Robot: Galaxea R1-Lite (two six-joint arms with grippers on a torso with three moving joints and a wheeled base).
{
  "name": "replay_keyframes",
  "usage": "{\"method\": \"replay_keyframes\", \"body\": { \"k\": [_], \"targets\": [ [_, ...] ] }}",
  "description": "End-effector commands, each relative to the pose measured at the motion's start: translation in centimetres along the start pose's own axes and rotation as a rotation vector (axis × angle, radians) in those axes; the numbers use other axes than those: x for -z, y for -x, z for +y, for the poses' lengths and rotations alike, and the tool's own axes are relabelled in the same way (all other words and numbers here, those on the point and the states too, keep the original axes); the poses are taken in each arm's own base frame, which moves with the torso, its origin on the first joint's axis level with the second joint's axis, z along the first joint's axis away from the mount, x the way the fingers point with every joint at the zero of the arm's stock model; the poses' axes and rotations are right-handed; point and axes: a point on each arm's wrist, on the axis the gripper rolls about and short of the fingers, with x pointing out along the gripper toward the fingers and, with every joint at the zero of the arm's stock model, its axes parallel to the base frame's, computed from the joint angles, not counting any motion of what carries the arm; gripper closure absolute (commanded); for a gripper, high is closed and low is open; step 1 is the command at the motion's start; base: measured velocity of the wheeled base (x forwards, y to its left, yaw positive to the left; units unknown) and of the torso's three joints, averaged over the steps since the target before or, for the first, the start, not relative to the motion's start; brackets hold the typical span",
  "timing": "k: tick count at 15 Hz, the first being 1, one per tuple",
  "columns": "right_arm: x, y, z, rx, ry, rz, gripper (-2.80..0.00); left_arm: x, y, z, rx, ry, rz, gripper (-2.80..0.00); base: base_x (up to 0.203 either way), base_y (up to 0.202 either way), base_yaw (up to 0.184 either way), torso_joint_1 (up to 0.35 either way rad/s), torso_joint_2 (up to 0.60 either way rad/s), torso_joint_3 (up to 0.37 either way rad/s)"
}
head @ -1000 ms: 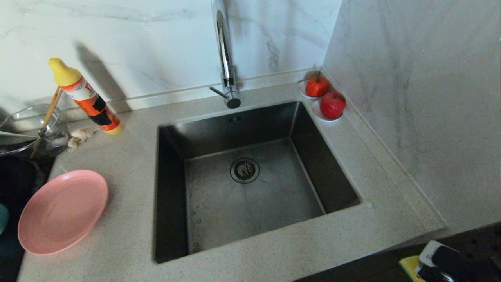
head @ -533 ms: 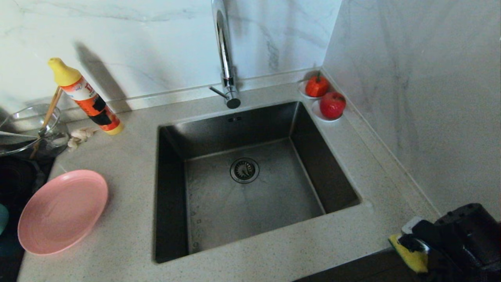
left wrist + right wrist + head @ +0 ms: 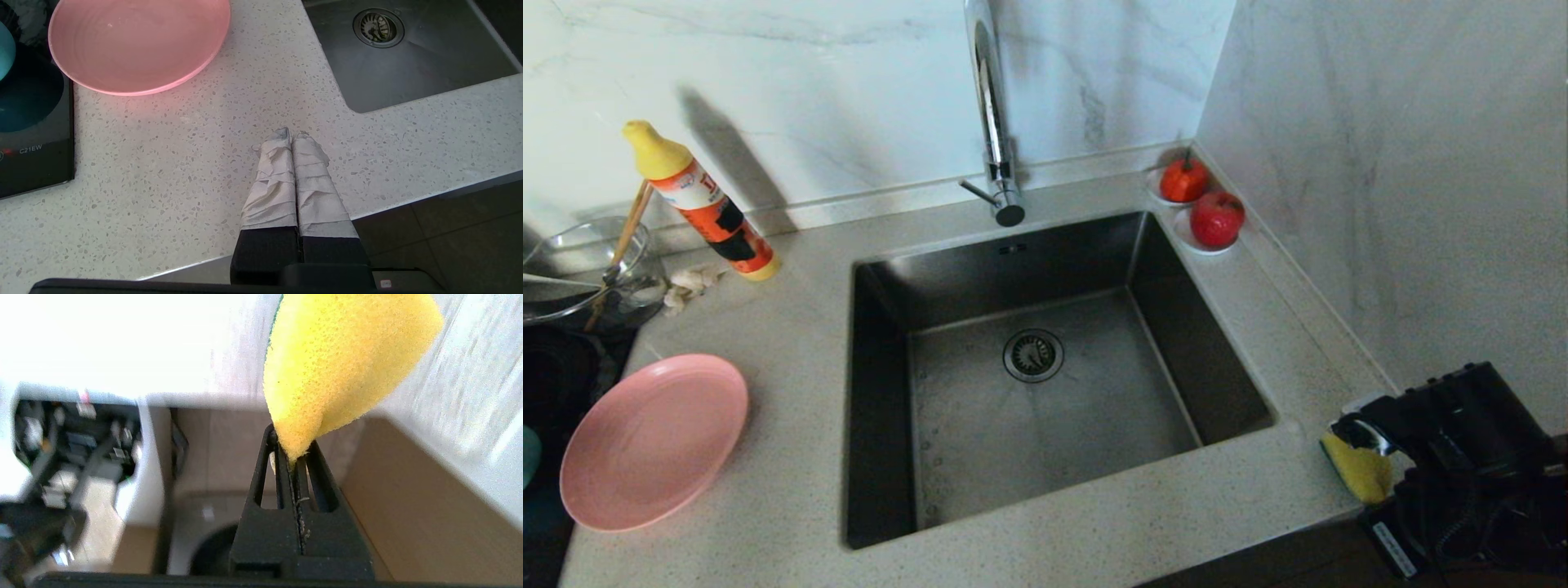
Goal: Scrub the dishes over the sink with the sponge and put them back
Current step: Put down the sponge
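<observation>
The yellow sponge's pinched corner is out at the counter's front edge, so my right gripper needs to keep holding the sponge until it is farther onto the countertop.
The pink plate lies on the counter left of the sink. A teal bowl peeks in at the left edge. Brown chopsticks stand in a glass bowl. My right gripper is at the counter's front right corner, shut on one corner of the yellow sponge. My left gripper hangs shut and empty over the counter's front edge, below the plate; it is outside the head view.
A tall chrome tap rises behind the sink. An orange bottle with a yellow cap stands upright at the back left. Two saucers with red fruit sit in the back right corner. A black cooktop lies left of the plate.
My right arm has come in at the counter's front right corner, carrying the sponge back and a little leftward to the counter's edge. The left arm and the dishes have not moved.
</observation>
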Motion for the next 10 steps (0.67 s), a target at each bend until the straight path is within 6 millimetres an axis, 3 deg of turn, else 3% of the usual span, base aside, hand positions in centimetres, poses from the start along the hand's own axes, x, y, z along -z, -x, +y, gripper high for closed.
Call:
{"method": "replay_keyframes", "body": {
  "k": [1,10],
  "targets": [
    [-0.7,-1.3,0.4,0.004,-0.008,0.008,0.0,0.0,0.0,0.0,0.0,0.001,-0.001,0.0,0.0,0.0,0.0,0.0,0.0,0.0],
    [-2.3,-2.6,0.4,0.018,0.011,0.008,0.0,0.0,0.0,0.0,0.0,0.001,0.001,0.0,0.0,0.0,0.0,0.0,0.0,0.0]
  ]
}}
